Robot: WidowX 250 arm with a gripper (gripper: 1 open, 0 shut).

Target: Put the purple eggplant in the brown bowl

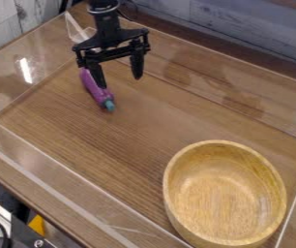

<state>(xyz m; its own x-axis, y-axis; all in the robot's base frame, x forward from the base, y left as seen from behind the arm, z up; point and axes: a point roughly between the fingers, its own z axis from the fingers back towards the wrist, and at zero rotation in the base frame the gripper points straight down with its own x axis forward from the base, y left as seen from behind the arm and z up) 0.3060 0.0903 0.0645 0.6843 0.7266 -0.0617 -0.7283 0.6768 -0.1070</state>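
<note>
The eggplant should drop into the brown bowl (pixel 187 203), so my gripper needs to grab it next by its purple body (pixel 95 87), above the teal stem cap.
The purple eggplant (pixel 98 88) lies flat on the wooden tabletop at the upper left, its teal stem cap pointing toward the lower right. My black gripper (pixel 114 72) hangs just above and slightly to the right of it, pointing down, jaws open wide with nothing between them. One finger stands by the eggplant's upper end; whether it touches is unclear. The brown bowl (pixel 187 203) sits empty at the lower right, far from the eggplant.
Clear acrylic walls (pixel 60 199) fence the wooden table (pixel 177 116) on the front and left. A grey plank wall (pixel 254 24) stands behind. Yellow and black gear (pixel 35 228) sits below the front edge.
</note>
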